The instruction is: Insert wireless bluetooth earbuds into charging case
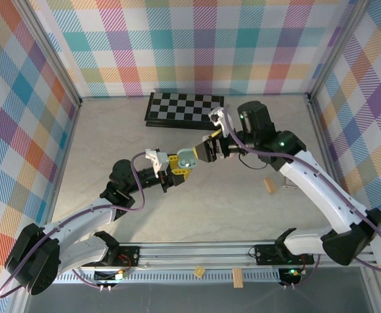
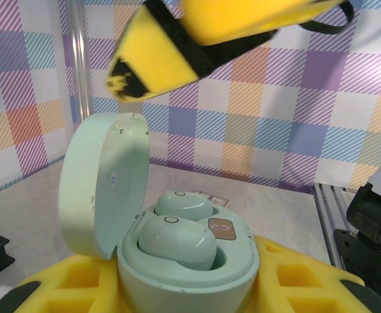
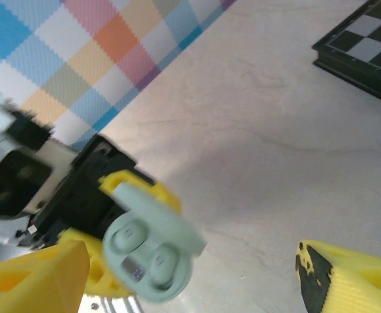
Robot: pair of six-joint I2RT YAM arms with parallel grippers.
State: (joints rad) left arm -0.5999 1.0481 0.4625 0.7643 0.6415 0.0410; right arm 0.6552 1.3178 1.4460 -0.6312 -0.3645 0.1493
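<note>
The earbuds are seated, and the lid needs to shut over them to place them. My right gripper should push the charging case's open lid shut next.
A pale green charging case hangs above the table's middle with my left gripper shut on it. In the left wrist view its lid stands open and two pale green earbuds sit in the wells of the case, yellow fingers at its sides. My right gripper is open right beside the case, holding nothing. From the right wrist view the case lies below and left, between spread fingertips, with both earbuds seated.
A black-and-white chessboard lies at the back of the table. A small wooden block rests at the right near my right arm. Two more blocks sit by the front rail. Checked walls enclose the table.
</note>
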